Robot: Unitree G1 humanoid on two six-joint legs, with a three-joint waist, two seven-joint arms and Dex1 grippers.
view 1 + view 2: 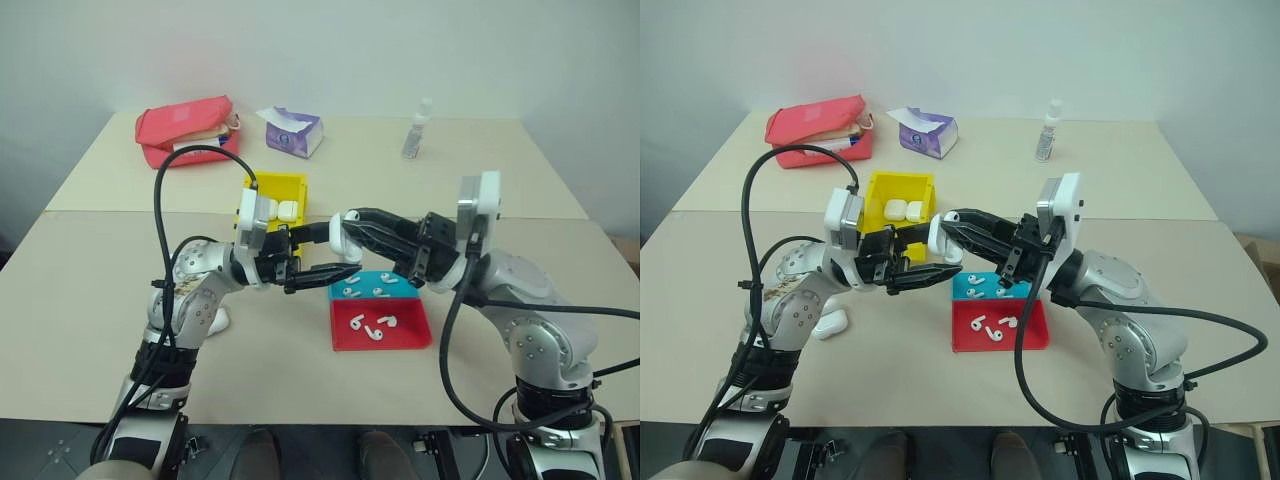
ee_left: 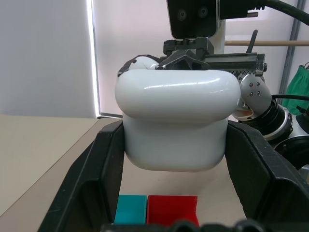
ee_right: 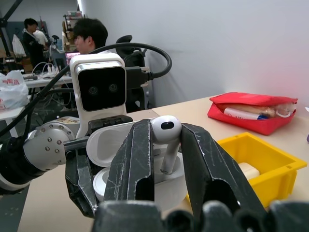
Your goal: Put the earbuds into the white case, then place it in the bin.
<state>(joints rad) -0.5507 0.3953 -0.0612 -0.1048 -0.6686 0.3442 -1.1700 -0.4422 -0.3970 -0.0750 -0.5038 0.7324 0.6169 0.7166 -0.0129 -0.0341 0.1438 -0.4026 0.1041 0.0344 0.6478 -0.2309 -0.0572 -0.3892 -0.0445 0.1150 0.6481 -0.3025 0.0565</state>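
The earbud's stem (image 3: 169,158) points down inside the rim of the open case, so my right gripper should open and let go of the earbud.
My left gripper (image 2: 176,145) is shut on the white case (image 2: 176,121), holding it above the table with its lid (image 3: 104,145) flipped open. My right gripper (image 3: 166,130) is shut on one earbud (image 3: 166,137), stem down, right over the open case. The two grippers meet above the table in front of the yellow bin (image 1: 280,181), which holds two more white cases (image 1: 281,210). Several loose earbuds (image 1: 370,322) lie in the red and blue tray (image 1: 410,340) below the right gripper (image 1: 350,230).
Another white case (image 1: 828,323) lies on the table by my left arm. A red pouch (image 1: 188,128), a purple tissue pack (image 1: 293,132) and a small clear bottle (image 1: 418,130) stand at the far side. Three people are in the background of the right wrist view.
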